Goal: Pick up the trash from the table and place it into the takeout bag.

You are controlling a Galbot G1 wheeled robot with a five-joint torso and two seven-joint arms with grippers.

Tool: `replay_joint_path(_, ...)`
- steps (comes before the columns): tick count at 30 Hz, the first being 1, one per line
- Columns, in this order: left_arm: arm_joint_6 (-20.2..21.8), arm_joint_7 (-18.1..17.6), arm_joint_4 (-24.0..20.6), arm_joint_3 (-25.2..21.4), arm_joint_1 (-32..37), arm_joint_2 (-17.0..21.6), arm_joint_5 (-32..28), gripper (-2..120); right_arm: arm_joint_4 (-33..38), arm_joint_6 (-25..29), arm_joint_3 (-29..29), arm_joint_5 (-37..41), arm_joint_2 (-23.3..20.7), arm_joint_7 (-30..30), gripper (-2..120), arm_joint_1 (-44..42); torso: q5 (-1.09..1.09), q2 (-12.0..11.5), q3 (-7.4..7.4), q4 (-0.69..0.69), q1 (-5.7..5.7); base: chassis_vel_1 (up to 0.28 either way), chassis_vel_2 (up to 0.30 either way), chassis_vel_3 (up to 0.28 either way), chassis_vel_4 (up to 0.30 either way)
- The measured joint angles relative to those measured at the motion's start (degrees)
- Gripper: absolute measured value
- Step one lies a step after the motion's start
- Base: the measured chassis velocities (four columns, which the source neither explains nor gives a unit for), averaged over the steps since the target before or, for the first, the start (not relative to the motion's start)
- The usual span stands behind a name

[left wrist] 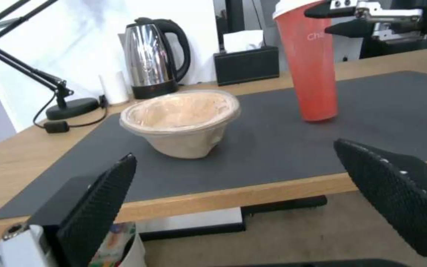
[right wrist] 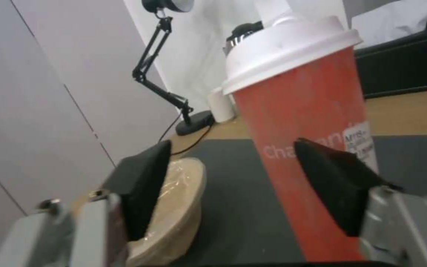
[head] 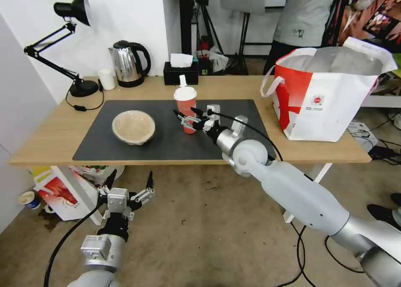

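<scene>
My right gripper should grab the red cup next, by its side below its white lid [head: 186,110]. Then the cup should go into the takeout bag [head: 326,95].
A red cup [head: 185,100] [left wrist: 312,74] [right wrist: 302,118] with a white lid stands upright at the middle of the dark grey mat [head: 167,147] on the table [head: 50,130]. My right gripper [head: 183,110] [right wrist: 231,144] [left wrist: 317,22] is open at the cup's side, just below the lid, and its fingers are not closed on it. A shallow beige bowl [head: 133,127] [left wrist: 181,118] [right wrist: 174,207] sits on the mat to the left. The takeout bag [head: 326,95] stands open at the table's right end. My left gripper [head: 131,174] [left wrist: 234,150] hangs open in front of the table's front edge.
A steel kettle [head: 129,63], a black tissue box [head: 180,72], a small white cylinder [head: 107,79] and a black desk lamp [head: 77,86] line the table's back. Under the table at the left are a smaller red-and-white bag [head: 62,191] and a paper cup [head: 28,199].
</scene>
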Motion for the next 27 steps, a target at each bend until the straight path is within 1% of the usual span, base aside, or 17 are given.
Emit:
replay_joint_path(1, 0.0, 0.0, 0.0, 0.0, 0.0, 0.0, 0.0, 100, 0.0, 0.1, 0.1, 0.0, -0.1, 0.0, 59, 0.0, 0.00, 0.0, 0.00, 0.00, 0.00, 0.000, 0.000, 0.000, 0.000)
replay_joint_path(2, 0.0, 0.0, 0.0, 0.0, 0.0, 0.0, 0.0, 100, 0.0, 0.1, 0.1, 0.0, -0.1, 0.0, 59, 0.0, 0.00, 0.0, 0.00, 0.00, 0.00, 0.000, 0.000, 0.000, 0.000)
replay_joint_path(3, 0.0, 0.0, 0.0, 0.0, 0.0, 0.0, 0.0, 100, 0.1, 0.1, 0.1, -0.1, -0.3, 0.0, 52, 0.0, 0.00, 0.0, 0.00, 0.00, 0.00, 0.000, 0.000, 0.000, 0.000)
replay_joint_path(5, 0.0, 0.0, 0.0, 0.0, 0.0, 0.0, 0.0, 100, 1.1, 0.3, 0.2, -0.4, -1.3, 0.2, 46, -0.1, 0.01, 0.0, 0.00, 0.01, 0.00, 0.000, 0.000, 0.000, 0.000)
replay_joint_path(6, 0.0, 0.0, 0.0, 0.0, 0.0, 0.0, 0.0, 100, 1.8, 0.3, 0.2, -0.5, -2.1, 0.4, 50, -0.3, 0.01, 0.0, 0.00, 0.01, 0.00, 0.000, 0.000, 0.000, 0.000)
replay_joint_path(7, 0.0, 0.0, 0.0, 0.0, 0.0, 0.0, 0.0, 100, 1.8, 0.3, 0.2, -0.5, -2.1, 0.4, 50, -0.3, 0.01, 0.0, 0.00, 0.01, 0.00, 0.000, 0.000, 0.000, 0.000)
replay_joint_path(8, 0.0, 0.0, 0.0, 0.0, 0.0, 0.0, 0.0, 100, 2.6, 0.3, 0.2, -0.6, -2.9, 0.7, 53, -0.5, 0.00, 0.0, 0.00, 0.00, 0.00, 0.000, 0.000, 0.000, 0.000)
replay_joint_path(9, 0.0, 0.0, 0.0, 0.0, 0.0, 0.0, 0.0, 100, 4.3, 0.3, 0.4, -0.7, -4.3, 1.6, 61, -1.0, 0.01, 0.0, 0.00, -0.01, 0.00, 0.000, 0.000, 0.000, 0.000)
replay_joint_path(10, 0.0, 0.0, 0.0, 0.0, 0.0, 0.0, 0.0, 100, 4.3, 0.3, 0.4, -0.7, -4.3, 1.6, 61, -1.0, 0.01, 0.0, 0.00, -0.01, 0.00, 0.000, 0.000, 0.000, 0.000)
replay_joint_path(14, 0.0, 0.0, 0.0, 0.0, 0.0, 0.0, 0.0, 100, 11.7, -1.7, 1.5, -1.6, -9.4, 7.2, 79, -3.0, 0.01, 0.0, 0.00, -0.01, 0.00, 0.000, 0.000, 0.000, 0.000)
replay_joint_path(15, 0.0, 0.0, 0.0, 0.0, 0.0, 0.0, 0.0, 100, 11.7, -1.7, 1.5, -1.6, -9.4, 7.2, 79, -3.0, 0.01, 0.0, 0.00, -0.01, 0.00, 0.000, 0.000, 0.000, 0.000)
replay_joint_path(16, 0.0, 0.0, 0.0, 0.0, 0.0, 0.0, 0.0, 100, 13.5, -2.5, 1.8, -2.0, -11.0, 8.5, 83, -3.5, 0.00, 0.0, -0.01, -0.02, -0.01, 0.000, 0.000, 0.000, 0.000)
replay_joint_path(18, 0.0, 0.0, 0.0, 0.0, 0.0, 0.0, 0.0, 100, 15.2, -3.1, 2.4, -2.4, -12.4, 9.4, 93, -4.1, 0.01, 0.0, -0.01, -0.02, 0.00, 0.000, 0.000, 0.000, 0.000)
replay_joint_path(19, 0.0, 0.0, 0.0, 0.0, 0.0, 0.0, 0.0, 100, 15.2, -3.1, 2.4, -2.4, -12.4, 9.4, 93, -4.1, 0.01, 0.0, -0.01, -0.02, 0.00, 0.000, 0.000, 0.000, 0.000)
replay_joint_path(21, 0.0, 0.0, 0.0, 0.0, 0.0, 0.0, 0.0, 100, 16.6, -3.3, 3.1, -2.4, -13.1, 9.7, 99, -4.8, 0.01, 0.0, 0.00, 0.01, 0.00, 0.000, 0.000, 0.000, 0.000)
replay_joint_path(27, 0.0, 0.0, 0.0, 0.0, 0.0, 0.0, 0.0, 100, 20.0, -4.0, 3.8, -2.4, -14.5, 11.0, 100, -6.1, 0.00, 0.0, -0.01, -0.01, -0.02, 0.000, 0.000, 0.000, 0.000)
